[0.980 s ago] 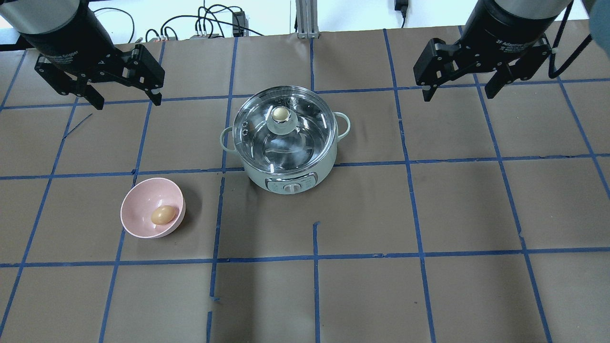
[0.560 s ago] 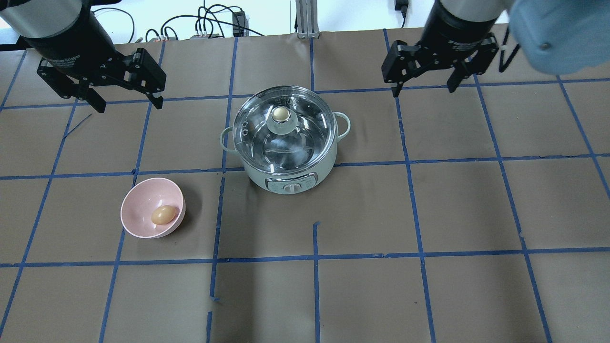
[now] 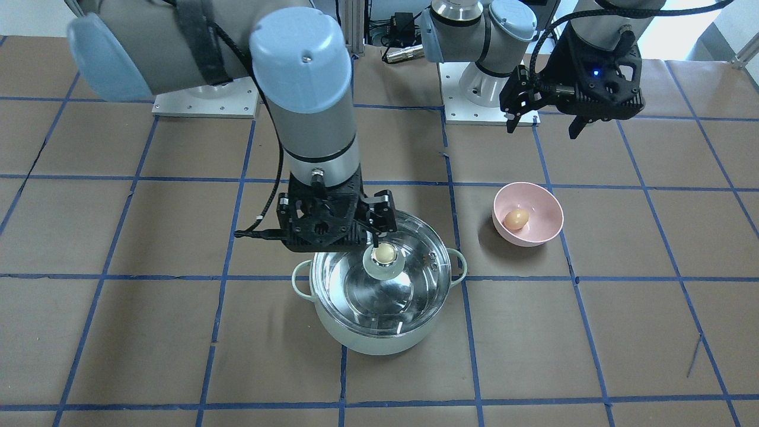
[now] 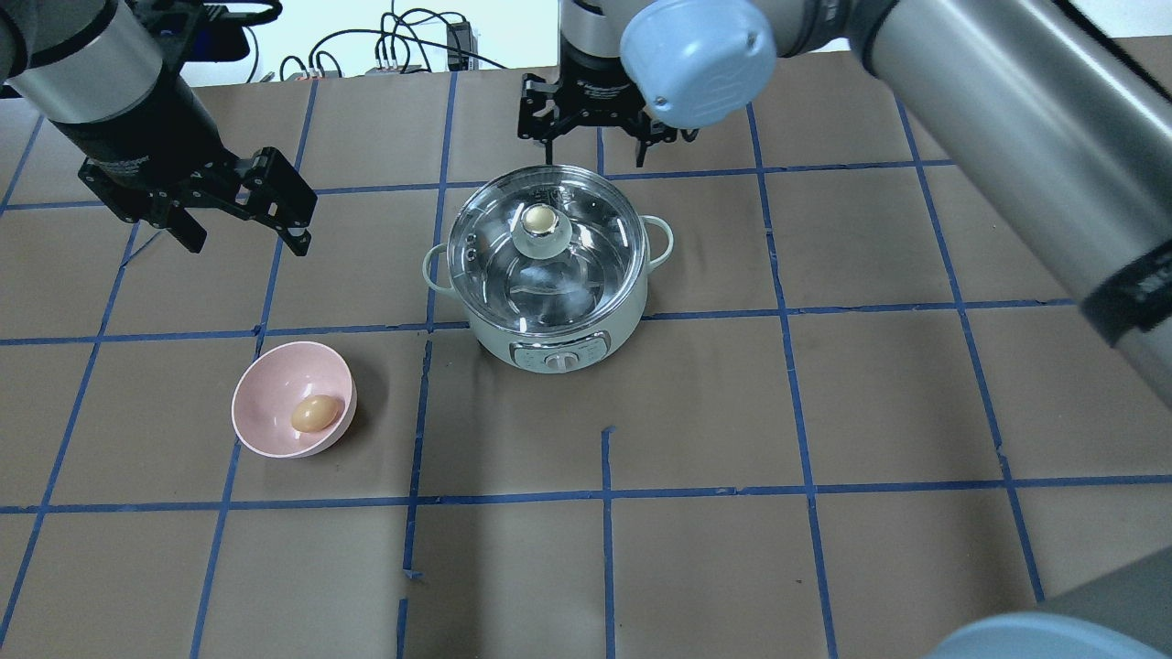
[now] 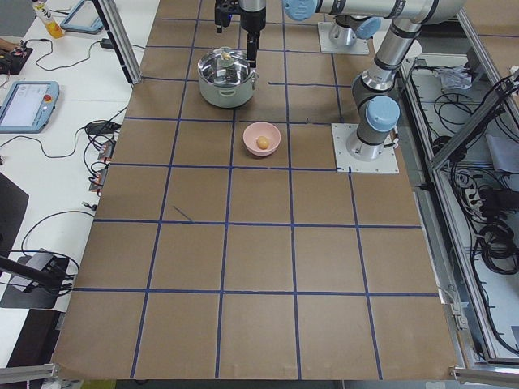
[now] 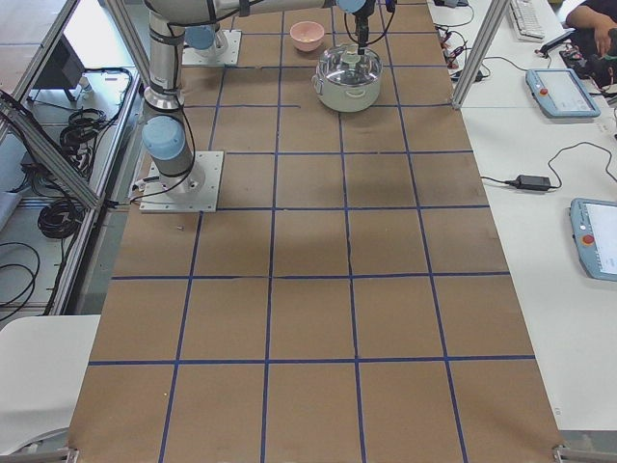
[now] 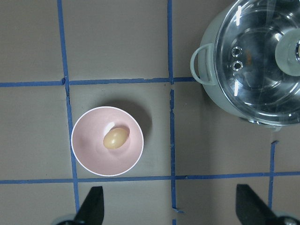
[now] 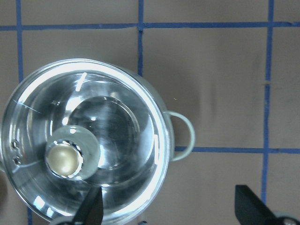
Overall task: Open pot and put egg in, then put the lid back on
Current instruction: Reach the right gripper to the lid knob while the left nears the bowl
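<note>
The glass lid is wider than the fingers can open, so my right gripper needs to grab the lid by its beige knob (image 3: pixel 385 254) next.
The mint-green pot (image 4: pixel 494 340) stands mid-table with the glass lid (image 4: pixel 586 265) on it and the beige knob (image 4: pixel 540 218) on top. The egg (image 4: pixel 313 414) lies in a pink bowl (image 4: pixel 265 403) to the pot's front left. My right gripper (image 4: pixel 595 151) is open and empty, above the pot's far rim; in its wrist view the knob (image 8: pixel 62 158) lies left of the fingers. My left gripper (image 4: pixel 245 238) is open and empty, up behind the bowl. Its wrist view shows the egg (image 7: pixel 115 138) and the pot (image 7: pixel 211 84).
Brown paper with blue tape lines covers the table (image 4: pixel 824 412). The right arm's long link (image 4: pixel 1007 119) crosses the back right of the overhead view. Cables (image 4: pixel 394 46) lie beyond the table's far edge. The pot has a control panel (image 4: pixel 558 355) on its front.
My right arm has swung from the back right to over the pot's far rim. My left gripper has moved slightly nearer. Pot, lid, bowl and egg have not moved.
</note>
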Controlling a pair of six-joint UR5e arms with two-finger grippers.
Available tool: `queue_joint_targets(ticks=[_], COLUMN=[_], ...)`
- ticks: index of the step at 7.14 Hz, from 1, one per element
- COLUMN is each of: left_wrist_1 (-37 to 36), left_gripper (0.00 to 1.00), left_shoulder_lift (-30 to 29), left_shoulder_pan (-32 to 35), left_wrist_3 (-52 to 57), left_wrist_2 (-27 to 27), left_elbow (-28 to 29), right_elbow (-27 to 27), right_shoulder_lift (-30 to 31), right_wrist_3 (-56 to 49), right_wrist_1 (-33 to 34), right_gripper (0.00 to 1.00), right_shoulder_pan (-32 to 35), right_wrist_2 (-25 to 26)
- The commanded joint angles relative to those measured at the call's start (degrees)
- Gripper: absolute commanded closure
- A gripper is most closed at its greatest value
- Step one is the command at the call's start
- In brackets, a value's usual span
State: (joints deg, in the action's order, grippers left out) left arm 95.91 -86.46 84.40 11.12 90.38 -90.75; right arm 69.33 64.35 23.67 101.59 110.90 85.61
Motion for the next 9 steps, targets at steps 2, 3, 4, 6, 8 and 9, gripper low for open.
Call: queue_joint_targets(ticks=[2, 3, 4, 6, 8, 9], left_wrist_1=[-1.52, -1.34, -1.51, -5.09, -15.96, -22.19], left_gripper=[0.00, 0.00, 0.00, 0.05, 0.03, 0.03], left_shoulder_lift=[-0.20, -0.89, -0.99, -0.90, -0.81, -0.73], left_shoulder_pan=[-8.96, -10.21, -11.36, -13.56, -13.48, -13.39], left_wrist_3=[7.75, 11.95, 15.65, 18.14, 19.72, 19.82], left_wrist_2=[-3.26, -4.49, -4.59, -3.81, -2.13, -2.13], left_elbow=[-6.62, -7.15, -8.81, -15.64, -23.90, -27.34], right_elbow=[1.93, 3.69, 3.88, 3.70, 3.88, 3.97], right_shoulder_lift=[-4.31, -4.67, -4.67, -4.67, -4.67, -4.67], right_wrist_3=[4.98, 5.24, 5.24, 4.72, 4.37, 3.41], right_wrist_1=[4.75, 6.76, 6.87, 7.04, 9.66, 9.59], right_gripper=[0.00, 0.00, 0.00, 0.36, 0.46, 0.46], right_shoulder_pan=[3.53, 4.93, 5.12, 5.12, 4.94, 4.94], right_wrist_2=[1.03, 1.75, 1.67, 1.49, 2.80, 4.81])
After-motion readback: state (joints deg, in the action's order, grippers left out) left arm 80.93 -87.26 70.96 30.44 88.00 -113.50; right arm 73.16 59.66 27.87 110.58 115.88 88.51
